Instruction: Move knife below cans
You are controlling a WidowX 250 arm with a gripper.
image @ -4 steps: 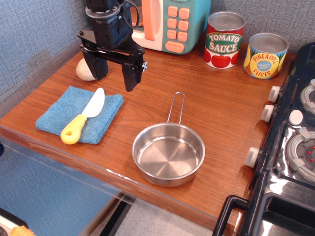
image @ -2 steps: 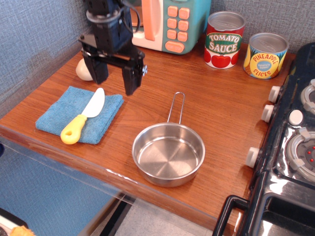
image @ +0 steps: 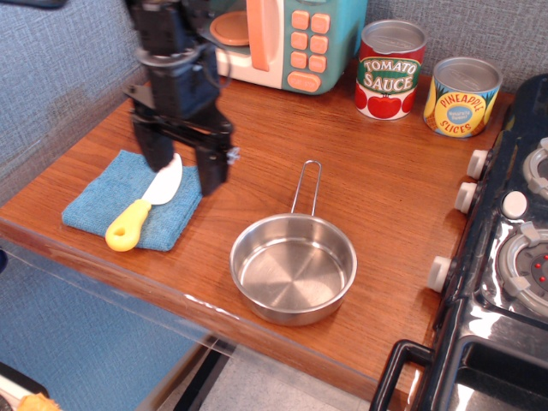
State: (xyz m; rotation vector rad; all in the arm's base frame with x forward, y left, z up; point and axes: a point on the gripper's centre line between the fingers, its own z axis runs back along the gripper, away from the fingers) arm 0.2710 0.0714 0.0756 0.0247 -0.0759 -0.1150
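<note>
My gripper is about to pick up the knife by its yellow handle [image: 128, 226], and then it will move the knife below the cans.
The knife [image: 141, 211], with a white blade and a yellow handle, lies on a blue cloth [image: 111, 205] at the front left of the wooden counter. My gripper [image: 182, 168] is open and hangs just above the blade end, one finger on each side of it. The blade's tip shows between the fingers. The two cans stand at the back right: the red Tomato Sauce can [image: 390, 70] and the yellow and blue Pineapple Slices can [image: 461, 97] to its right.
A steel pan [image: 294, 268] with a wire handle sits at the front centre. A toy microwave [image: 287, 38] stands at the back. A black stove [image: 514, 257] fills the right side. The counter's front edge [image: 171, 291] runs diagonally.
My gripper has moved forward, left and down, from above the bare counter behind the cloth to straddle the knife's blade. It now hides a white egg-like object by the wall. Nothing else has moved.
</note>
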